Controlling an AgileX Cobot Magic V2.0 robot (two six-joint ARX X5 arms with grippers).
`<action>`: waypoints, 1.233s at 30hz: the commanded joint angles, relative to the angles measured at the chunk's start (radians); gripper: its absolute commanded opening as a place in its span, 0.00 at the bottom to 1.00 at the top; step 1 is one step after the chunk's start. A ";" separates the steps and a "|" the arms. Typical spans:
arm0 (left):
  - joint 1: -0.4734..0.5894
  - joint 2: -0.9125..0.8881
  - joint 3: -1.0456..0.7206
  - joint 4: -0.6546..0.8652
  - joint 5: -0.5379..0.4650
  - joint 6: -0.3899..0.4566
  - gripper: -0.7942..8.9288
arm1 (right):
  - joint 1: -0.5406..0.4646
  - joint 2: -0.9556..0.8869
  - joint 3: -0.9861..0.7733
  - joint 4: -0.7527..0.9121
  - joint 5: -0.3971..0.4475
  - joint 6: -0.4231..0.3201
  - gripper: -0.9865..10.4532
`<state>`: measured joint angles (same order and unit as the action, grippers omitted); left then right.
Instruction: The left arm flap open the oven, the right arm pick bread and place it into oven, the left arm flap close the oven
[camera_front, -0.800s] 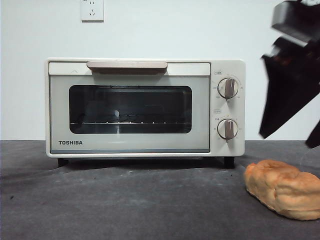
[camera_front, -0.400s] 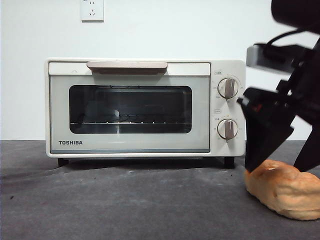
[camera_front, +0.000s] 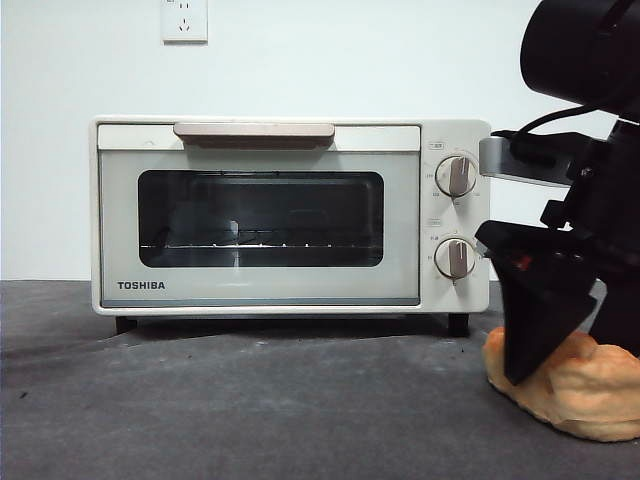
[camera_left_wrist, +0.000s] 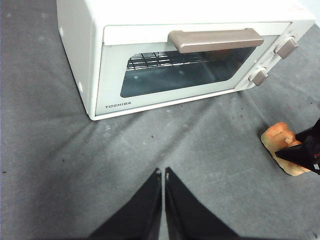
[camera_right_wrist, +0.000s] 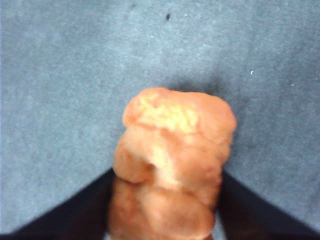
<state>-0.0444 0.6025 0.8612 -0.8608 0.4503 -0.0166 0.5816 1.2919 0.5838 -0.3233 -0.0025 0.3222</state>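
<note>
The bread (camera_front: 590, 395) needs to go into the oven (camera_front: 260, 215). My right gripper should grab the bread across the middle of its loaf next.
The cream TOSHIBA oven (camera_front: 260, 215) stands with its door closed and its beige handle (camera_front: 254, 131) at the top; it also shows in the left wrist view (camera_left_wrist: 150, 30). The golden bread (camera_front: 590, 395) lies on the grey cloth to the right of the oven. My right gripper (camera_front: 572, 360) is down over the bread, open, with one jaw on each side of it, as the right wrist view (camera_right_wrist: 167, 172) shows around the loaf (camera_right_wrist: 172, 160). My left gripper (camera_left_wrist: 163, 172) is shut and empty, above the cloth in front of the oven, away from the bread (camera_left_wrist: 280, 145).
Two round knobs (camera_front: 457, 176) sit on the oven's right panel, close to the right arm. A wall socket (camera_front: 184, 20) is on the white wall behind. The grey cloth (camera_front: 250, 410) stretches in front of the oven.
The right arm has come down from the upper right and set its open jaws astride the bread. The oven and the bread have not moved.
</note>
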 joint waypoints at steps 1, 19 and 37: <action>-0.003 0.005 0.019 0.011 0.005 0.006 0.10 | 0.008 0.013 0.005 0.009 0.003 0.011 0.26; -0.145 0.114 0.024 0.306 0.004 -0.142 0.10 | 0.008 -0.300 0.016 -0.100 0.001 0.011 0.26; -0.352 0.602 0.222 0.551 -0.139 -0.115 0.10 | 0.008 -0.557 0.200 -0.337 0.003 0.002 0.26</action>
<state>-0.3893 1.1847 1.0546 -0.3172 0.3149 -0.1616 0.5819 0.7334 0.7650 -0.6628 -0.0029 0.3222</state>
